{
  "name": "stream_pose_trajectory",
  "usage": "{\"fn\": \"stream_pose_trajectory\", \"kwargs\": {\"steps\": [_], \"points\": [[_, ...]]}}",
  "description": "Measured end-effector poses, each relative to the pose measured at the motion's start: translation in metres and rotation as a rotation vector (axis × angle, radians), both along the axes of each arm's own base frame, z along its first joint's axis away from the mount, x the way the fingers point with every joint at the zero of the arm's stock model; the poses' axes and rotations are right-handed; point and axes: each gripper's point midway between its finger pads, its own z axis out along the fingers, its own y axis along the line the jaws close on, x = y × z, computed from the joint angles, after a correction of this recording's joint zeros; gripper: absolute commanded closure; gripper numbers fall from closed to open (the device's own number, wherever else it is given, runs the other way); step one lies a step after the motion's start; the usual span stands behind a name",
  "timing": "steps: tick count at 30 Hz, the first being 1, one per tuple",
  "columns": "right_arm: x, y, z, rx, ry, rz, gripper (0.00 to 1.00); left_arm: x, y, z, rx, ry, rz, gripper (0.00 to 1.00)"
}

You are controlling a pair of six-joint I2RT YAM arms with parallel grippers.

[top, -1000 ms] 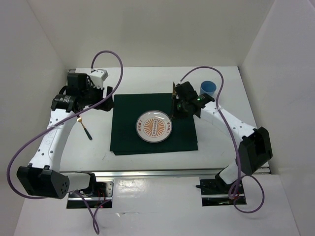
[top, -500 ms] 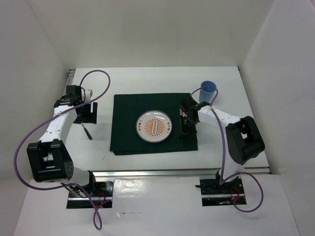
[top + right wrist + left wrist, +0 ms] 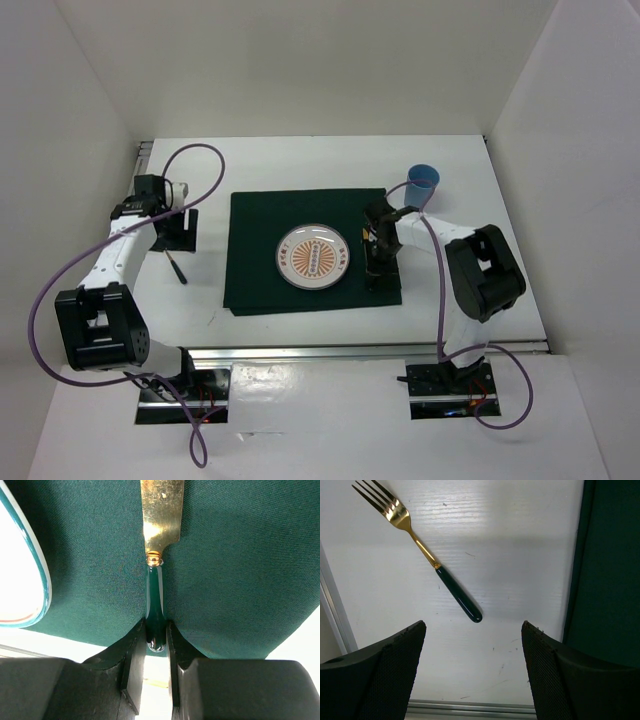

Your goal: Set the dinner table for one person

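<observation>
The knife (image 3: 161, 515) is low over flat cloth beside the plate and would land in place, so it is time for my right gripper to open now.
The white dinner table (image 3: 300, 165) carries a dark green cloth (image 3: 255, 270) with a patterned plate (image 3: 313, 257) at its middle. My right gripper (image 3: 155, 630) is shut on the dark green handle of a gold-bladed knife (image 3: 161, 515), held low over the cloth's right strip beside the plate (image 3: 20, 580). In the top view the right gripper (image 3: 378, 262) hides most of the knife. A fork (image 3: 427, 555) with gold tines and a dark green handle lies on the bare table left of the cloth. My left gripper (image 3: 473, 625) hangs open just short of the handle's end, nothing between its fingers (image 3: 395, 665).
A blue cup (image 3: 423, 180) stands on the table behind the cloth's right corner. An aluminium rail (image 3: 470, 707) runs along the table's edge under the left gripper. White walls close in the left, back and right sides.
The left arm has folded in and brought its gripper down over the table near the fork. The right gripper has carried the knife toward me along the cloth's right strip.
</observation>
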Motion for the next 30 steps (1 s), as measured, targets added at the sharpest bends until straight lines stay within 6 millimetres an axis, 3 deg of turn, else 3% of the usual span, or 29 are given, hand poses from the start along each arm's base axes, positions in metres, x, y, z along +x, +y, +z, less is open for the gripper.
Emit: {"fn": "stream_pose_trajectory", "kwargs": {"steps": [3,4,6,10,15,22,25,30], "points": [[0.002,0.0,0.0,0.0,-0.003,-0.003,0.96,-0.002,0.002,-0.002,0.004,0.007,0.005,0.17],[0.003,0.0,0.0,0.0,-0.003,-0.003,0.9,-0.002,0.002,-0.002,0.006,0.007,0.004,0.17],[0.004,0.001,0.001,0.001,-0.005,-0.005,0.66,-0.002,0.002,-0.002,0.006,0.007,0.004,0.17],[0.009,0.003,0.004,0.007,-0.019,-0.021,0.47,-0.002,0.003,-0.002,0.006,0.007,0.005,0.17],[0.018,0.003,0.023,0.015,-0.085,-0.04,0.4,-0.003,0.005,-0.002,0.007,0.008,0.011,0.17],[0.051,0.012,0.085,0.07,-0.267,-0.068,0.35,-0.008,0.012,-0.009,0.001,0.031,0.042,0.14],[0.056,0.012,0.106,0.088,-0.326,-0.076,0.35,-0.012,0.022,-0.025,-0.018,0.084,0.098,0.14],[0.056,0.011,0.12,0.101,-0.368,-0.08,0.35,-0.009,0.032,-0.062,-0.058,0.224,0.201,0.14]]}}
